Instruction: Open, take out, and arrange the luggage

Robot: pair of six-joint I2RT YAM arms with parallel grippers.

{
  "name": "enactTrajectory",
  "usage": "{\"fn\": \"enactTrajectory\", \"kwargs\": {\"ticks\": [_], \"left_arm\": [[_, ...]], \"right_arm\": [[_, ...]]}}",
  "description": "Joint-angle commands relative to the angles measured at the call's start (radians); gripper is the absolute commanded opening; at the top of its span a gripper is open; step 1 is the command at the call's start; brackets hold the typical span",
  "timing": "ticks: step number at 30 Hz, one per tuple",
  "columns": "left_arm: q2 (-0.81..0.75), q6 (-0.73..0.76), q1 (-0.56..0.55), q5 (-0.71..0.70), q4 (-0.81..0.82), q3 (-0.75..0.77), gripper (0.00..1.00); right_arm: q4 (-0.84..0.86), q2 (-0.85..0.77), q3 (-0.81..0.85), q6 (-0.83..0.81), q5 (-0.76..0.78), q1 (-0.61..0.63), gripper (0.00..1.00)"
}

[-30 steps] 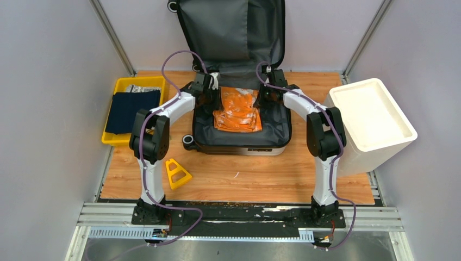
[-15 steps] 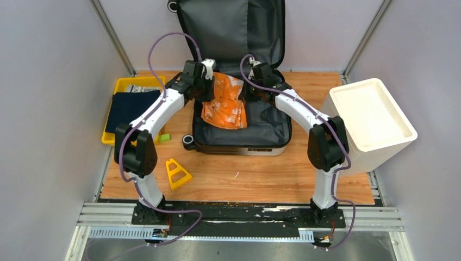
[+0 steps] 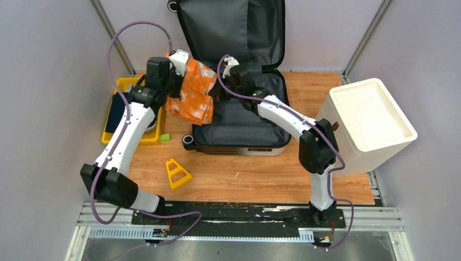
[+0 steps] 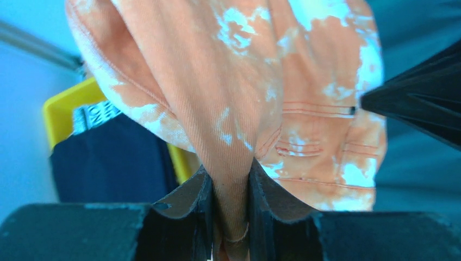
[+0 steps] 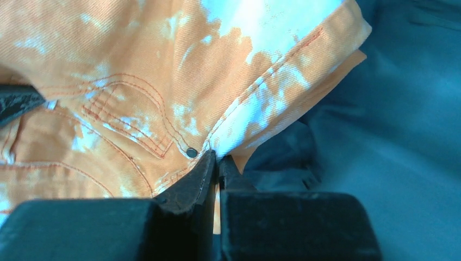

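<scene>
The garment's hem corner is short of the yellow tray, so if I opened now, the hem corner would fall over the luggage (image 3: 244,133). My right gripper needs to move the hem corner about 6 cm to the left, toward the tray, and about 3 cm down before it's time to let go.
The luggage (image 3: 244,133) lies open on the wooden table, its lid (image 3: 234,27) standing against the back wall and showing dark grey lining (image 5: 391,109). An orange and white garment (image 3: 193,95) hangs in the air above the luggage's left edge. My left gripper (image 3: 176,61) is shut on a bunched fold of the garment (image 4: 261,81), with the cloth pinched between its pads (image 4: 231,185). My right gripper (image 3: 218,89) is shut on a hem corner of the garment (image 5: 136,70), next to a rivet (image 5: 218,163).
A yellow tray (image 3: 124,82) at the left holds a folded navy cloth (image 3: 111,114), also seen below the garment (image 4: 108,163). A small green block (image 3: 164,138) and a yellow triangular piece (image 3: 176,173) lie on the table. A white bin (image 3: 369,119) stands at the right.
Both grippers have lifted the orange garment out of the luggage base and carried it up and to the left, towards the yellow tray. The left arm has stretched far out.
</scene>
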Motion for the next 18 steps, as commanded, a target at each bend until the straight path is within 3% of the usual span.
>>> {"fn": "enactTrajectory", "kwargs": {"ticks": [1, 5, 10, 15, 18], "left_arm": [[-0.09, 0.092, 0.146, 0.033, 0.047, -0.032, 0.0], [-0.102, 0.104, 0.224, 0.066, 0.048, -0.058, 0.0], [-0.066, 0.11, 0.284, 0.067, 0.068, -0.074, 0.0], [-0.016, 0.1, 0.401, 0.067, 0.114, -0.073, 0.0], [0.017, 0.121, 0.465, 0.073, 0.182, -0.073, 0.0]], "right_arm": [[0.185, 0.061, 0.073, 0.0, -0.063, 0.06, 0.0], [0.246, 0.114, 0.084, -0.015, -0.044, 0.083, 0.01], [0.233, 0.185, 0.148, -0.019, -0.049, 0.087, 0.11], [0.166, 0.168, 0.151, -0.108, -0.017, 0.082, 0.45], [0.151, 0.088, 0.069, -0.161, -0.003, 0.076, 0.64]]}}
